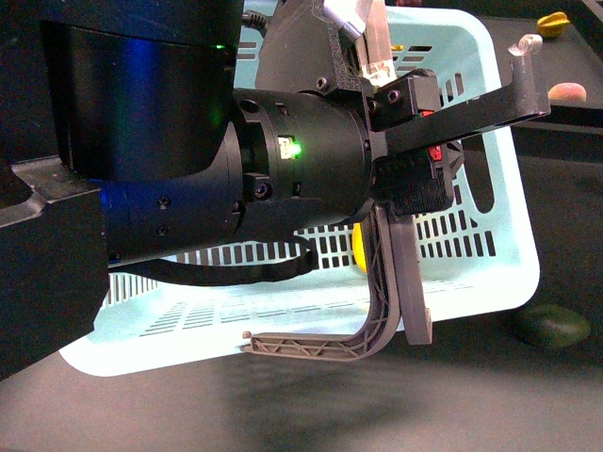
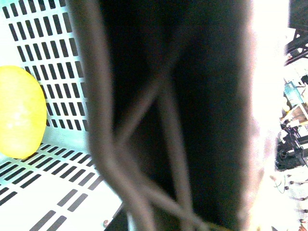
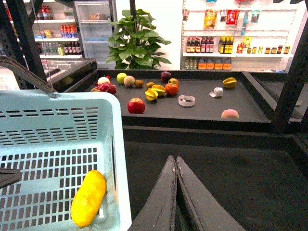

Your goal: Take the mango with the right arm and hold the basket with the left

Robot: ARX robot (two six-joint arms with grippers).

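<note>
My left gripper should set the basket down farther left next and then let go of its grey-brown handle, as the mango (image 2: 20, 110) is already in the basket.
The pale turquoise basket (image 1: 471, 273) hangs by its handle above the dark table, with my left arm across it in the front view. The yellow mango (image 3: 88, 198) lies inside the basket on its slotted bottom. It also shows in the left wrist view (image 2: 19, 113) and as a sliver in the front view (image 1: 360, 247). My left gripper (image 1: 471, 198) is closed on the basket's handle, its fingers pointing up right. The grey-brown handle (image 1: 320, 346) rises into the jaws; it is a close blur in the left wrist view (image 2: 103, 120). My right gripper (image 3: 174, 159) is shut and empty over the table, beside the basket (image 3: 57, 120).
A dark green oval fruit (image 1: 553, 325) lies on the table right of the basket. On the raised back counter are a star fruit (image 1: 553, 24), a peach (image 1: 567, 91), a red apple (image 3: 136, 105), a tape ring (image 3: 186, 100) and several other fruits. Black rack posts (image 3: 288, 82) stand at the sides.
</note>
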